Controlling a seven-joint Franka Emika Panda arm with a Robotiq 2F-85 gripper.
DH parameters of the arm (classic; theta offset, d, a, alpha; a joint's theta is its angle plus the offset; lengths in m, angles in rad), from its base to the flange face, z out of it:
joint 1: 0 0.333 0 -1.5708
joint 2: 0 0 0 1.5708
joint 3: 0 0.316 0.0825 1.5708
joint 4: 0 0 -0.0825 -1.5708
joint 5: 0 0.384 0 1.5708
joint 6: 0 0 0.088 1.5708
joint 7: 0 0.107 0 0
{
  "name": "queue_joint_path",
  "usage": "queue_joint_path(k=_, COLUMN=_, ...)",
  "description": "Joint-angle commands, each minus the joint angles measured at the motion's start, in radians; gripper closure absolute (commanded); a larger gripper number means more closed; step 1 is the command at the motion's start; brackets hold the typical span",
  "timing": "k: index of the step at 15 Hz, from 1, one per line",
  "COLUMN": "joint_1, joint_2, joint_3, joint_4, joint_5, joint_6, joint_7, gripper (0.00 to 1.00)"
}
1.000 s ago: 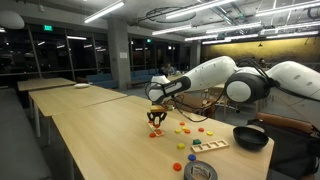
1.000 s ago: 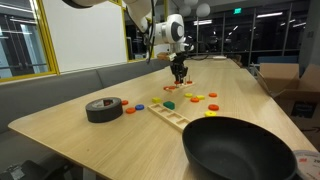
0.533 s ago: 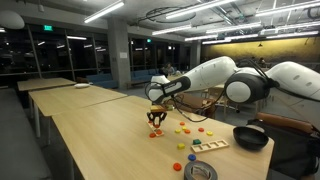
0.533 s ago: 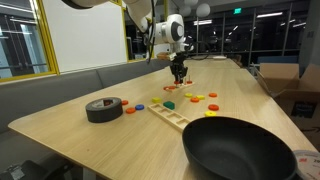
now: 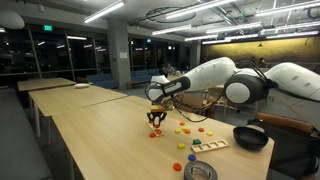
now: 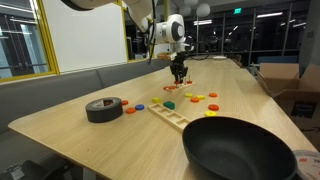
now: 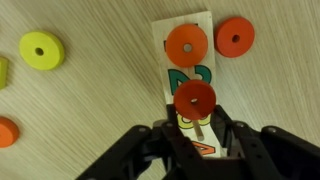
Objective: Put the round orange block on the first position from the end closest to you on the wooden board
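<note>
The round orange block's point(image 7: 195, 96) hole is beside the strip's brown peg, and the block would fall loose if I opened now. My gripper should keep holding the block.
My gripper point(image 7: 195, 115) hangs above the table in both exterior views point(image 5: 157, 121) point(image 6: 179, 76). It is shut on a round orange block point(image 7: 195, 96) with a small centre hole. Below it in the wrist view lies a pale strip point(image 7: 205, 22) with green markings, and another orange disc point(image 7: 187, 45) sits on it. The wooden board point(image 6: 172, 116) with square recesses lies near the black bowl, also seen in an exterior view point(image 5: 210, 146), well away from the gripper.
Loose coloured discs lie around: an orange one point(image 7: 234, 37) beside the strip, a yellow one point(image 7: 40, 50), and several near the board point(image 6: 200, 99). A black bowl point(image 6: 240, 150) and a tape roll point(image 6: 104, 109) sit at the table's near end.
</note>
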Motion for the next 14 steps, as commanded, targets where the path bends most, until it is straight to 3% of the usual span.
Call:
queue_joint_path(k=1, joint_1=-0.018, joint_2=0.037, joint_3=0.019, joint_4=0.073, joint_5=0.019, joint_6=-0.032, joint_7=-0.033, gripper=0.84)
queue_joint_path(k=5, joint_1=-0.010, joint_2=0.060, joint_3=0.034, joint_4=0.094, joint_5=0.027, joint_6=-0.070, joint_7=-0.039, gripper=0.84)
queue_joint_path(k=12, joint_1=0.060, joint_2=0.017, joint_3=0.064, joint_4=0.015, joint_5=0.025, joint_6=-0.034, joint_7=-0.003, gripper=0.84)
queue_joint_path(k=13, joint_1=0.072, joint_2=0.011, joint_3=0.065, joint_4=0.010, joint_5=0.025, joint_6=-0.037, joint_7=0.007, gripper=0.50)
queue_joint_path(k=14, joint_1=0.081, joint_2=0.007, joint_3=0.066, joint_4=0.007, joint_5=0.022, joint_6=-0.036, joint_7=0.005, gripper=0.34)
